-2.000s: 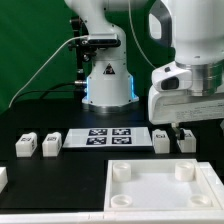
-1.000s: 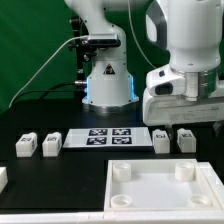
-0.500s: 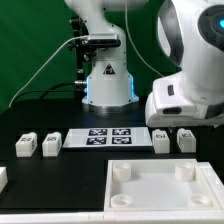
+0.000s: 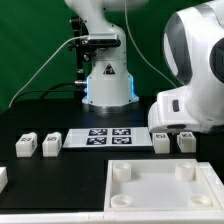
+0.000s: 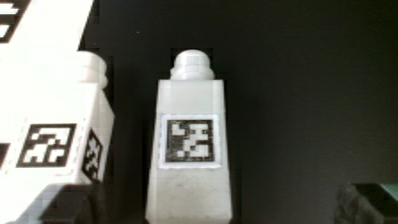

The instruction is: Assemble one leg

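The gripper grabs the white leg by its tagged body (image 5: 189, 150) next, which leaves the leg's peg free to enter the slab's corner socket.
Several white legs stand in a row on the black table. Two are at the exterior view's left (image 4: 24, 146) (image 4: 50, 144) and two at its right (image 4: 161, 141) (image 4: 185, 141). In the wrist view one leg (image 5: 192, 130) with a tag on its face and a peg at one end lies centred between my fingers. A second leg (image 5: 63, 130) lies beside it. My gripper (image 5: 219, 202) is open, and only the dark fingertips (image 5: 63, 205) show at the frame's corners. In the exterior view the hand (image 4: 190, 105) hovers over the two right legs and hides the fingers.
The marker board (image 4: 107, 137) lies between the two pairs of legs. A large flat white slab with round corner sockets (image 4: 150, 197) lies in front. Another white part (image 4: 2, 178) shows at the exterior view's left edge. The robot base (image 4: 107, 80) stands behind.
The arm's upper links have swung toward the exterior view's right, and the hand has shifted slightly right above the two right legs. No part has moved.
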